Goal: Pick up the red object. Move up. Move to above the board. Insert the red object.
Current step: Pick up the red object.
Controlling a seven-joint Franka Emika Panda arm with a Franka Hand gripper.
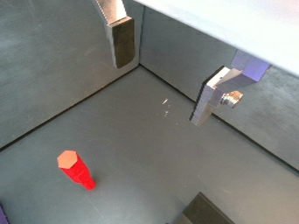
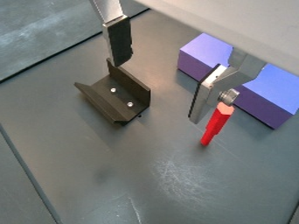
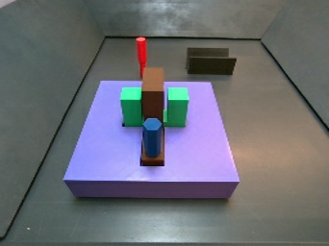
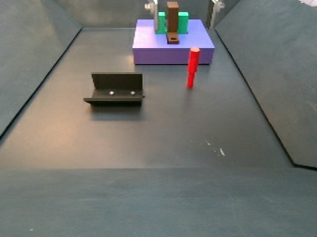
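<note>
The red object's thin tip needs to stay free to go into the board. My gripper should grab the red object by its thick hexagonal end (image 3: 141,44) next.
The red object is a thin red rod that stands upright on the grey floor (image 3: 141,52), just beyond the purple slab (image 3: 154,154); it also shows in the other side view (image 4: 192,68) and in both wrist views (image 1: 77,170) (image 2: 216,122). A brown block stands upright on the slab between two green blocks, with a blue peg (image 3: 152,135) standing in its foot. My gripper (image 1: 163,70) (image 2: 163,70) hangs above the floor, open and empty. The rod is below it, beside one finger (image 2: 211,92), not between the jaws.
A dark bracket (image 4: 115,89) (image 2: 117,98) (image 3: 211,61) stands on the floor apart from the slab. Grey walls enclose the floor on all sides. The slab's near corner (image 2: 208,54) lies clear of both the gripper's fingers.
</note>
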